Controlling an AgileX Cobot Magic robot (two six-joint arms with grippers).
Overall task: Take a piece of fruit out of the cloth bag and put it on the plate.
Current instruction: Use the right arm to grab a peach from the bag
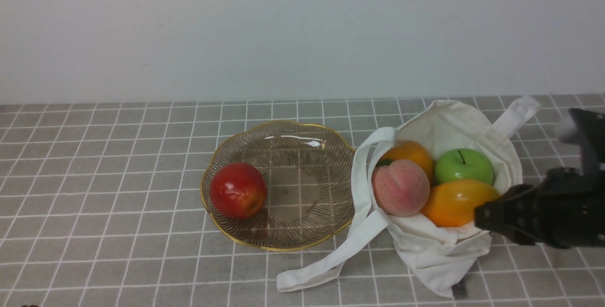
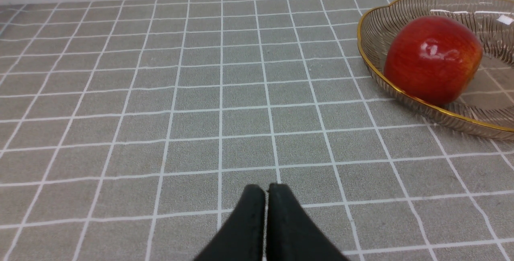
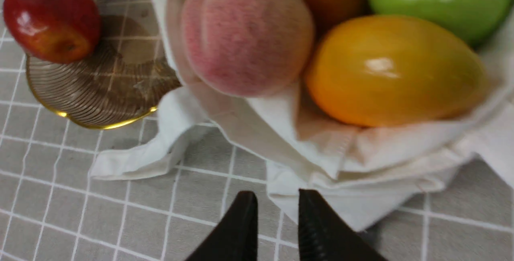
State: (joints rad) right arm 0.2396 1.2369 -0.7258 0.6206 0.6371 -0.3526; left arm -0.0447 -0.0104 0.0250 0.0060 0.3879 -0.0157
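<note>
The pale-pink peach should next be grabbed by its round body (image 1: 401,188) with my right gripper, to move a fruit from the cloth bag onto the plate (image 1: 307,156).
The pale-pink peach (image 1: 400,187) lies in the open mouth of the off-white cloth bag (image 1: 453,118), on the side nearest the plate (image 1: 307,156). In the right wrist view the peach (image 3: 247,32) rests on the bag's folded cloth (image 3: 361,152). My right gripper (image 3: 277,196) is slightly open and empty, low over the table beside the bag's near edge. In the front view it (image 1: 482,217) is at the bag's right side. My left gripper (image 2: 265,188) is shut and empty over bare table, left of the plate (image 2: 363,52). It is out of the front view.
A glossy red apple (image 1: 237,190) lies in the plate's left part. The bag also holds a green apple (image 1: 464,165) and two mangoes. A long white strap (image 1: 331,262) trails across the table between plate and bag. A wall stands behind.
</note>
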